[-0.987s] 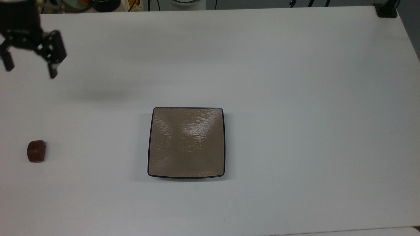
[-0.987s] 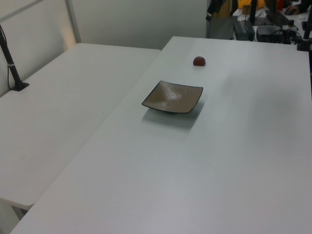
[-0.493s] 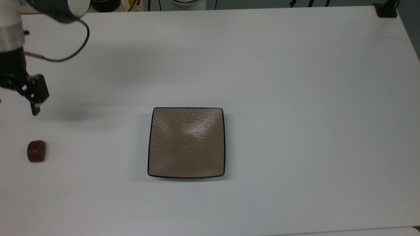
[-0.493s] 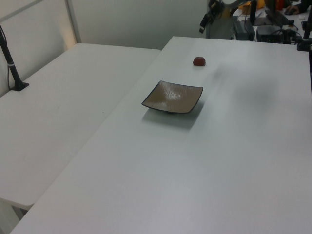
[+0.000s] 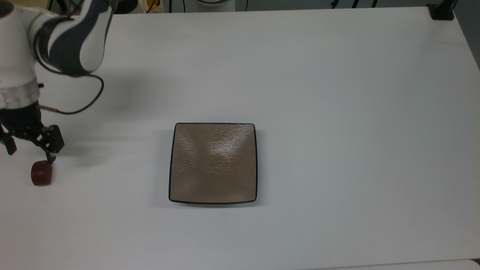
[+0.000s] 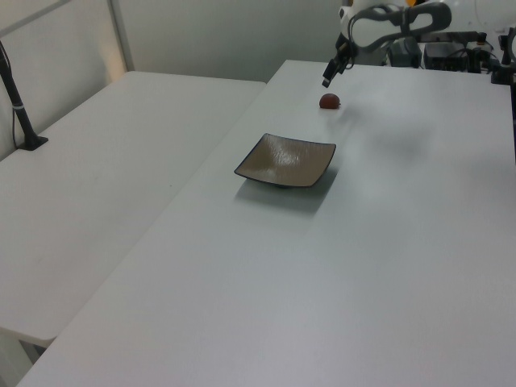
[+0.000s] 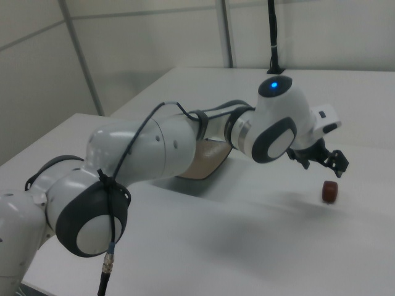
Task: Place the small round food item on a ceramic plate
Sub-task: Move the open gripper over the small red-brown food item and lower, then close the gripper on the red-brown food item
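I need to grip the reddish-brown chunk by its flat faces next, to put it on the ceramic plate [image 6: 287, 161].
The small round food item [image 5: 41, 173] is a reddish-brown chunk lying on the white table near the top view's left edge. It also appears as the food item [image 6: 329, 101] beyond the plate and as the food item [image 7: 330, 192] at the right view's right. The ceramic plate [image 5: 213, 163], square and tan-brown with a dark rim, sits bare mid-table; in the right view the arm hides part of the plate [image 7: 207, 161]. My gripper [image 5: 32, 152] hangs open just over the food item, one finger's tip close to its upper edge. It hovers as the gripper [image 6: 332, 72] and the gripper [image 7: 322, 161], with nothing held.
A black clamp base [image 5: 441, 12] sits on the top view's far right corner. Clutter lines the table's back edge [image 5: 123, 5]. In the left view a second white table [image 6: 105, 161] adjoins on the left, with a black pole [image 6: 18, 101] on it.
The gripper has travelled down the top view's left side from the far corner to just over the food item, lowering, and the white arm has come into view. Plate and food item have not moved.
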Motion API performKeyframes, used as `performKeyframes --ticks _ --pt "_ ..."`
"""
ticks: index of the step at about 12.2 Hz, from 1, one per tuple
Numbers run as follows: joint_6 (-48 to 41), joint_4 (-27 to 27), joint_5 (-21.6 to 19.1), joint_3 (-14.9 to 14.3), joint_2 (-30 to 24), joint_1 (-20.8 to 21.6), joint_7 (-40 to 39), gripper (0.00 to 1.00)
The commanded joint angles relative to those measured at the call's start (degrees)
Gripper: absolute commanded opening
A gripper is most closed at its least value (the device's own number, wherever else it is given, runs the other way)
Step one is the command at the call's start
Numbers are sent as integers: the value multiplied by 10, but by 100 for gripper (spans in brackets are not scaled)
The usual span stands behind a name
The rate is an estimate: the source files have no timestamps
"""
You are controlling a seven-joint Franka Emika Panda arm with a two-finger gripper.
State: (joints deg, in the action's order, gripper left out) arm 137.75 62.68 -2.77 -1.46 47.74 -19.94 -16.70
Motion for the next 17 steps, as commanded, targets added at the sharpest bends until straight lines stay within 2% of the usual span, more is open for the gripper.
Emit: performKeyframes --ticks 1,6,8,11,13,14,15,16,17 --pt "47 -27 -2 5 43 -5 -10 100" --pt "86 -25 3 4 69 -5 -16 100" --pt "86 -23 3 4 73 -4 -35 89" --pt "88 -22 3 4 75 -4 -36 64" --pt "88 -21 3 4 75 -4 -36 40" --pt "89 -21 3 4 75 -4 -36 32" --pt "88 -21 3 4 75 -4 -36 16" --pt "88 -21 3 4 74 -4 -36 6" --pt "88 -21 3 4 74 -4 -36 4"
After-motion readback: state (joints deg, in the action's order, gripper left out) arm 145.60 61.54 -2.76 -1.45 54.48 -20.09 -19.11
